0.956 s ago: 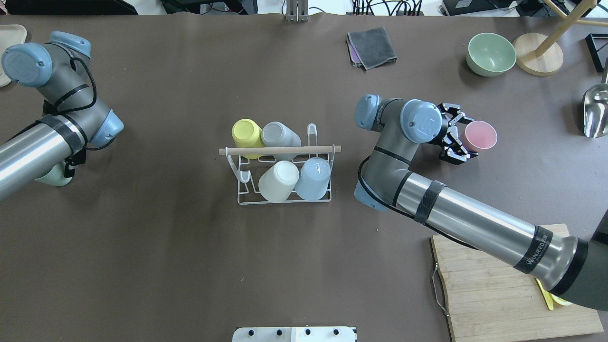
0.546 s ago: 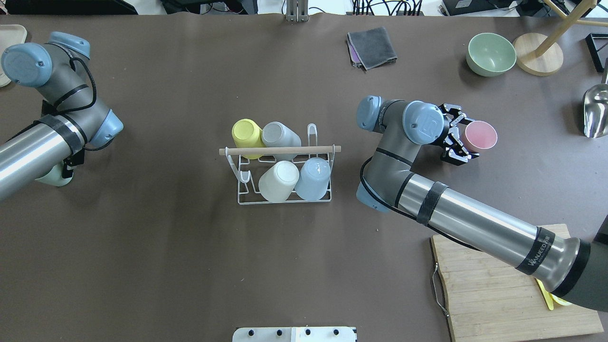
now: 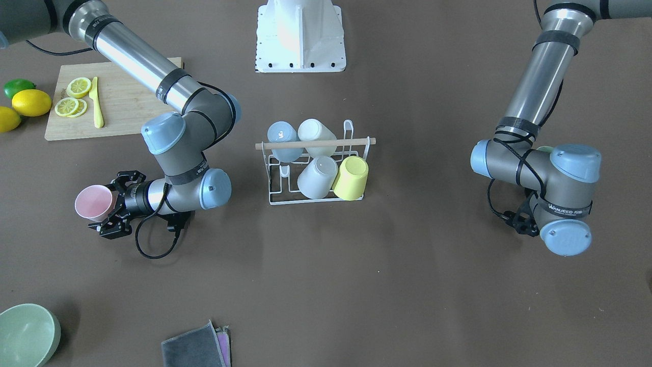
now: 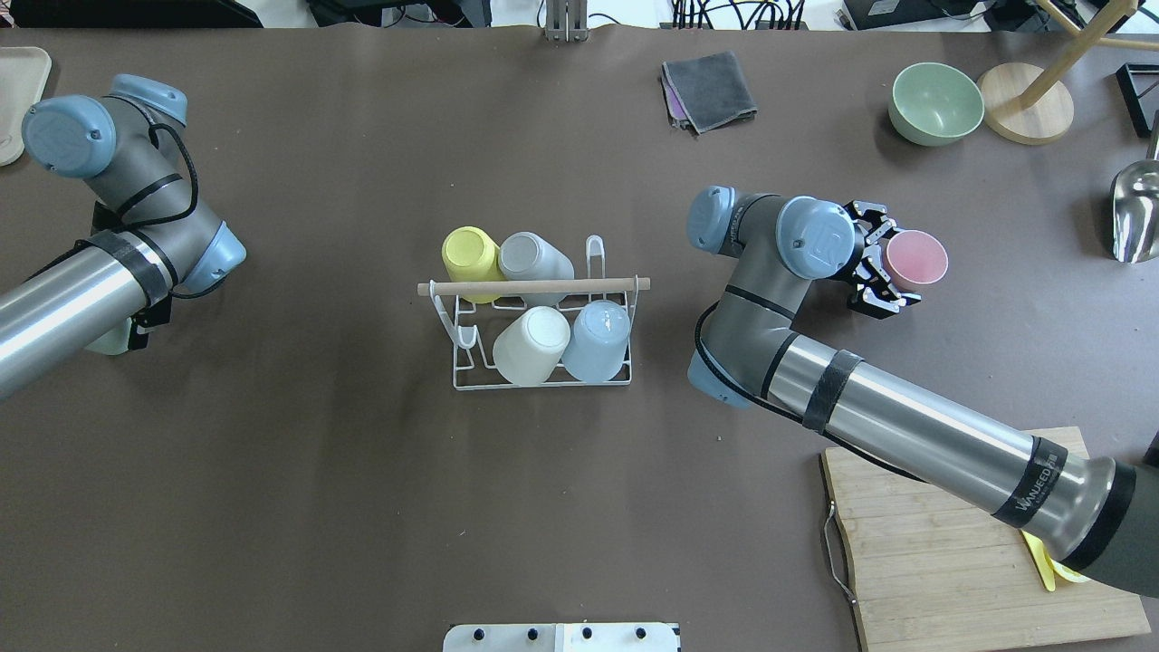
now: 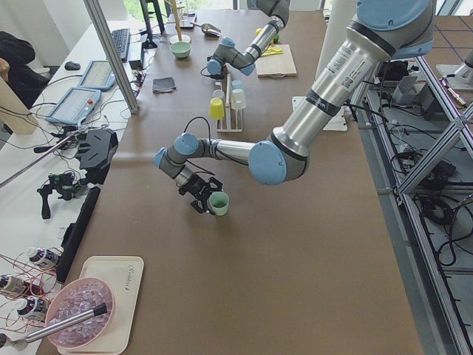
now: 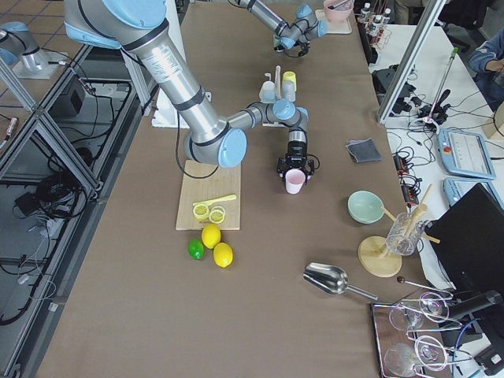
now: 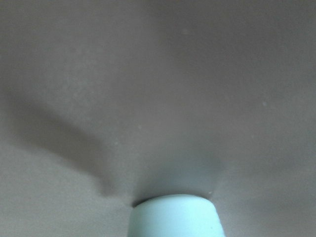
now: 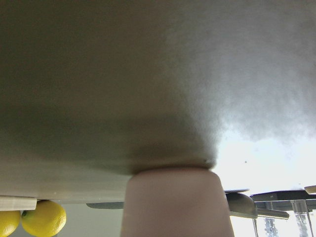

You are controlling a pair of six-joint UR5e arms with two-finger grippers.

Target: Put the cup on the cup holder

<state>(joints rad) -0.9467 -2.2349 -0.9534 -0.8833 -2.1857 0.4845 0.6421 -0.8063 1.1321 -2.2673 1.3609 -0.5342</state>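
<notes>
The right gripper grabs the pink cup by its side [image 3: 91, 211] next, to set the cup upside down on the cup holder [image 3: 315, 145].
The white wire cup holder [image 4: 534, 286] with its wooden rod stands mid-table, also seen from the front [image 3: 316, 144]. It carries a yellow cup [image 4: 471, 258], a grey one, a cream one and a blue one, all upside down. A pink cup [image 4: 916, 258] stands upright on the table to its right. My right gripper [image 4: 896, 265] lies level and open, its fingers on either side of the pink cup [image 3: 94, 202]. Far left, my left gripper [image 5: 209, 200] is open around a pale green cup [image 5: 219, 203], mostly hidden under the arm in the overhead view [image 4: 109, 342].
A wooden cutting board [image 4: 960, 561] with lemon slices and a yellow knife lies under my right forearm, with lemons [image 3: 30, 102] beside it. At the far right are a green bowl [image 4: 935, 102], a wooden stand [image 4: 1028, 104] and a metal scoop [image 4: 1136, 217]. A grey cloth [image 4: 709, 91] lies at the back.
My right gripper has slid right, closer around the pink cup, which has not moved. My left arm has shifted slightly right; the green cup has not moved.
</notes>
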